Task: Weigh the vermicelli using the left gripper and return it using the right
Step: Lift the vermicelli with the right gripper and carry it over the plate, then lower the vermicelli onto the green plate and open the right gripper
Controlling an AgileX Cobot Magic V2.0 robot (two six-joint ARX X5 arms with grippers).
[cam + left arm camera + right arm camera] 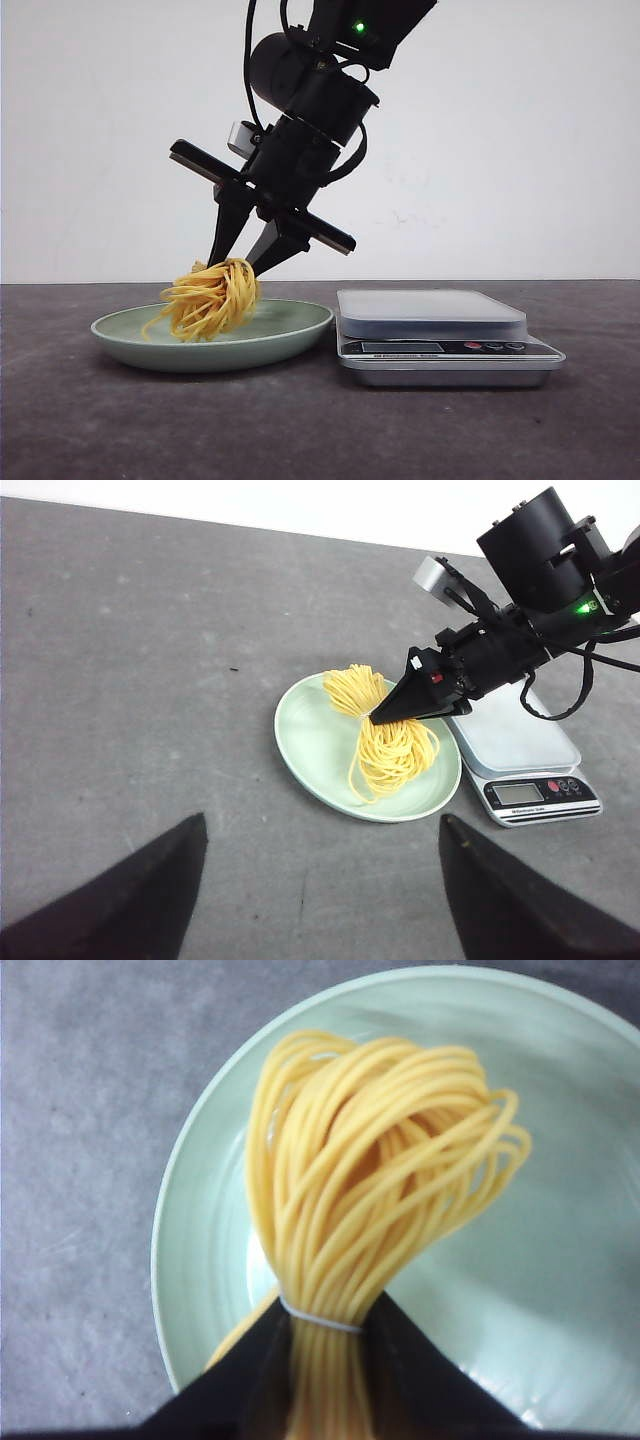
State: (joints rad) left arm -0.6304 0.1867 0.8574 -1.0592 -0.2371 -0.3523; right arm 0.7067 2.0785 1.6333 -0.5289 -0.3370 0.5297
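Note:
The lower pieces of the vermicelli point(210, 298) are resting on the pale green plate point(300, 322), so my right gripper is ready to open.
The vermicelli point(210, 298) is a golden-yellow bundle of noodle strands tied with a thin white band. It rests on the pale green plate point(300, 322). My right gripper point(240, 265) reaches down from above and is shut on the vermicelli at its tied waist; the right wrist view shows the strands point(370, 1190) pinched between the black fingers point(420, 1370). In the left wrist view the vermicelli point(385, 740) lies on the plate point(310, 740) under the right gripper point(380, 718). My left gripper point(320, 830) is open and empty, high above the table, well short of the plate.
A silver kitchen scale point(435, 320) with a pale platform stands just right of the plate; it also shows in the left wrist view point(525, 755). The dark grey table point(320, 430) runs under everything. A white wall stands behind.

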